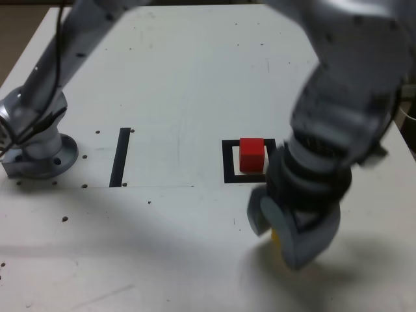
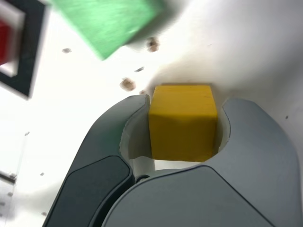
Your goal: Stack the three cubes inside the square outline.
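The yellow cube (image 1: 275, 235) is still short of the red cube inside the square outline (image 1: 229, 162), so my gripper should move it toward the red cube before letting go.
The yellow cube (image 2: 183, 122) sits between the two dark grey fingers of my gripper (image 2: 186, 106), and both jaws press against its sides. In the exterior view the gripper (image 1: 279, 231) hangs low over the white table, just in front of the square outline (image 1: 229, 162), with only a sliver of the yellow cube (image 1: 275, 235) showing. The red cube (image 1: 252, 154) stands inside the outline. The wrist view shows the green cube (image 2: 108, 21) lying on the table beyond the yellow one, and a bit of the red cube (image 2: 4, 42) in the square outline (image 2: 26, 52). The arm hides the green cube in the exterior view.
A straight black strip (image 1: 120, 156) is marked on the table at the exterior view's left. The arm's base (image 1: 36, 140) is bolted down further left. Small dark screw holes dot the white surface.
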You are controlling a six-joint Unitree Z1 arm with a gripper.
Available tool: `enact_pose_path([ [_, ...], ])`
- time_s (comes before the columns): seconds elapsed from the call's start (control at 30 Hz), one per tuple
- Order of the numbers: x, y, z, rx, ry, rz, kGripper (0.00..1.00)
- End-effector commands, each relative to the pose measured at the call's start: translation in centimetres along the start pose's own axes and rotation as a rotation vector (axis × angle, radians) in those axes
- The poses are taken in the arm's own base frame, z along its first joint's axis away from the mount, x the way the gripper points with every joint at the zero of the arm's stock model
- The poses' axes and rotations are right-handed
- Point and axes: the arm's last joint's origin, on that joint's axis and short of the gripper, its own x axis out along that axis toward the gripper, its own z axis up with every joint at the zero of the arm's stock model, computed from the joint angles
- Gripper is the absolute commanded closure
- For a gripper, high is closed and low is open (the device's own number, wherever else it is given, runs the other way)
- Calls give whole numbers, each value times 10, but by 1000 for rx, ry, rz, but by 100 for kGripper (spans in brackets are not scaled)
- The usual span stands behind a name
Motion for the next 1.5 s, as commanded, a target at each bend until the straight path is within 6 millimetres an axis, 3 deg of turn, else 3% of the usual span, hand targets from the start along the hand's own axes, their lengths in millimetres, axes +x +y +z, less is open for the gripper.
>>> enact_pose_path([
  [0.0,-13,1,-10,-25,-8,11,70],
  [0.17,-30,7,-35,-131,10,17,70],
  [0.37,-37,18,-65,-278,38,2,70],
  [0.9,-19,56,-144,-601,49,-113,70],
  [1.07,-14,66,-155,-670,37,-149,70],
  [1.47,-7,84,-161,-794,-8,-182,70],
])
